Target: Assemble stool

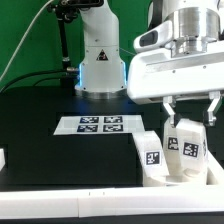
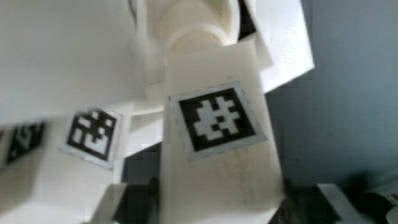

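My gripper releases this leg next, since the tagged leg's lower end (image 1: 191, 169) stands in the white seat part in the exterior view.
My gripper (image 1: 190, 118) hangs at the exterior view's right, shut on a white stool leg (image 1: 186, 146) that bears a black-and-white tag. That leg stands nearly upright, its foot against a white part (image 1: 168, 180) that may be the seat; I cannot tell. A second tagged leg (image 1: 151, 150) stands just to its left. In the wrist view the held leg (image 2: 217, 125) fills the middle between the dark fingers (image 2: 157, 200), and the second leg's tag (image 2: 93, 132) shows beside it. My gripper (image 2: 244, 208) sits at the leg's upper end.
The marker board (image 1: 100, 124) lies flat on the black table, left of the legs. The arm's white base (image 1: 100, 60) stands behind it. A low white wall (image 1: 60, 205) runs along the table's front edge, with another white piece (image 1: 3, 157) at the far left.
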Robot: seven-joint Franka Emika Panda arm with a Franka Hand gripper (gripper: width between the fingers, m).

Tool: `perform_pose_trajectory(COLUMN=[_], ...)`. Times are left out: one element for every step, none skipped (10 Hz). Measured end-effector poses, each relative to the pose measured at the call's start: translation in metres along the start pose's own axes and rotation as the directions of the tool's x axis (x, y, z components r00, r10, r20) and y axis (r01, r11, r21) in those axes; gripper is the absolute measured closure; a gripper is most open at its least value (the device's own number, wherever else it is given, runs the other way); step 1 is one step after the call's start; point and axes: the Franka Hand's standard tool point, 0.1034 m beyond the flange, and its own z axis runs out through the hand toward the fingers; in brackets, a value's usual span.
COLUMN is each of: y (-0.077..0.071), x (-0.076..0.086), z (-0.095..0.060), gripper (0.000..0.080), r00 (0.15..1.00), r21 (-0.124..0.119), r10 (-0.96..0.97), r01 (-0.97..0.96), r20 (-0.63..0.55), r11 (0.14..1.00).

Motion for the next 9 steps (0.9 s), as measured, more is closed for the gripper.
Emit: perform_pose_trajectory(y=[0.0005,0.0002,0.0001,0.0004,0.0013,0.0018,0.0019,0.0021,0.0024], x=[-0.0002,0.0006,0.0011,0.0012,0.0016,0.0018,0.0019,0.0020,0.0022], z=[0.0011,0.0021,0.0025,0.0025,0.0025,0.0025,0.0025,0.0025,0.0025], gripper=[0.0479,0.0479,0.0479,0.0479,0.0479,0.0392,0.0392,0.0227,0.0167], r00=[1.000,0.999,0.999,0.999,0.999,0.999,0.998,0.998,0.998], r21=[0.001,0.008,0.012,0.011,0.009,0.008,0.007,0.006,0.005], r10=[-0.005,-0.012,-0.019,-0.022,-0.023,-0.030,-0.039,-0.044,-0.050], r01=[0.005,0.013,0.019,0.022,0.024,0.030,0.039,0.045,0.050], r20=[-0.008,-0.031,-0.042,-0.042,-0.043,-0.043,-0.043,-0.044,-0.044], r11=[1.000,1.000,1.000,1.000,1.000,1.000,0.999,0.999,0.999])
